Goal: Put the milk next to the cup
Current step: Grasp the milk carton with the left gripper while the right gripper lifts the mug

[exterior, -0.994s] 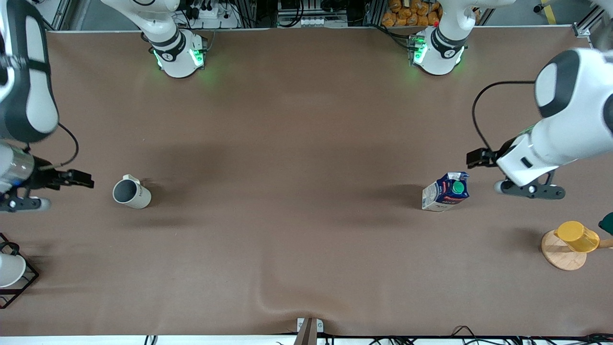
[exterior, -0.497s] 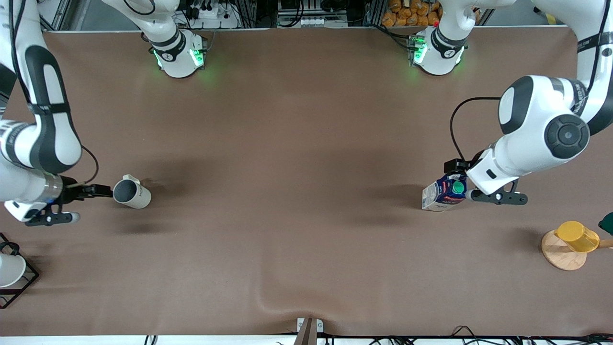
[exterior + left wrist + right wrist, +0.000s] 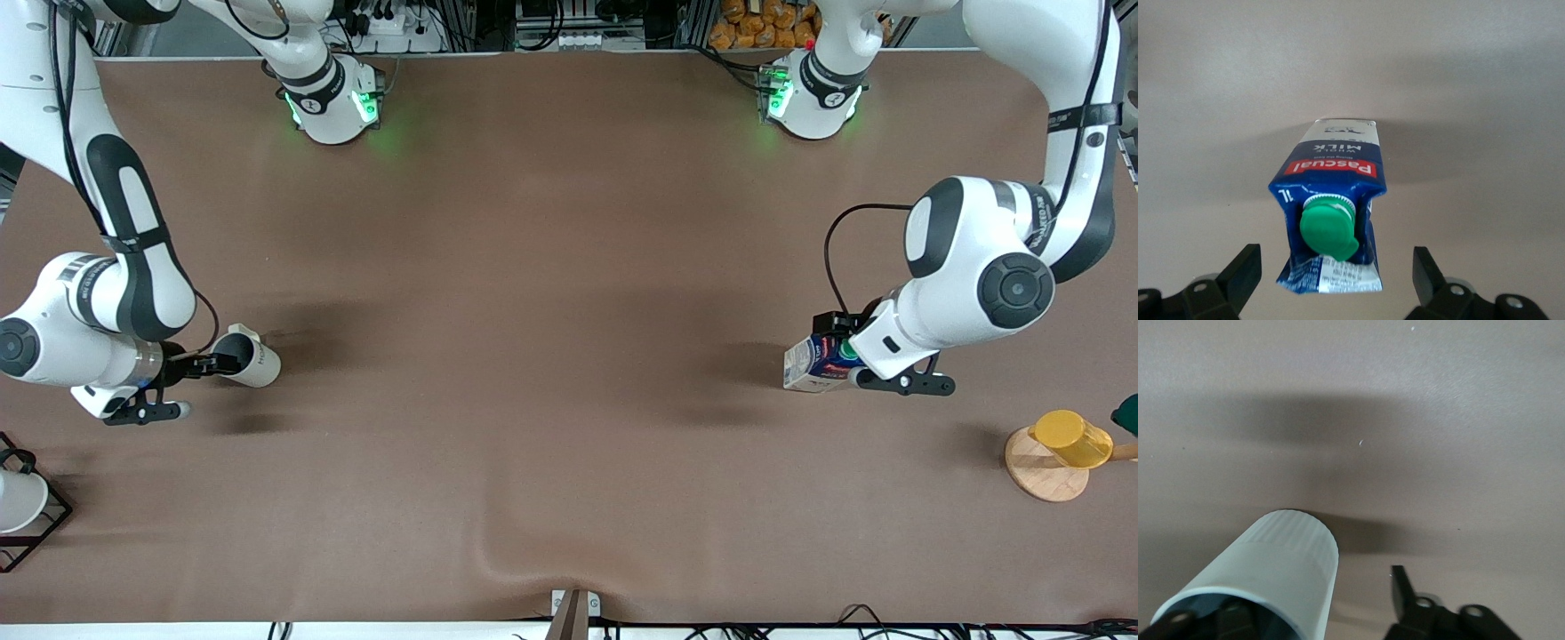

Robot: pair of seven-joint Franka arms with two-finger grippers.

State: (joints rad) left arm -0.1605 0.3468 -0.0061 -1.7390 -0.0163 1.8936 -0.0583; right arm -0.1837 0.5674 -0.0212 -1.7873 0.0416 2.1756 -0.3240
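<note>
The left gripper grabs the carton by its capped top end (image 3: 838, 357) next, and then it places the milk beside the cup (image 3: 246, 356).
The milk (image 3: 813, 364), a dark blue and white carton with a red label and green cap, stands toward the left arm's end of the table. My left gripper (image 3: 837, 347) is open around its top. In the left wrist view the carton (image 3: 1335, 193) sits between the two spread fingertips (image 3: 1238, 277) of the left gripper (image 3: 1333, 283), with gaps on both sides. The cup (image 3: 253, 360), an off-white mug with a grey interior, lies toward the right arm's end. My right gripper (image 3: 212, 364) is open at its rim. In the right wrist view, the right gripper (image 3: 1315, 608) has one finger inside the mug (image 3: 1271, 573) and one outside.
A yellow plastic cup (image 3: 1071, 437) rests on a round wooden stand (image 3: 1040, 471) at the left arm's end, nearer the front camera. A plain white cup in a black wire frame (image 3: 18, 502) sits at the right arm's end.
My left gripper has moved in from the table's end onto the milk's top. My right gripper has moved in to the mug's rim. Milk and mug have not moved.
</note>
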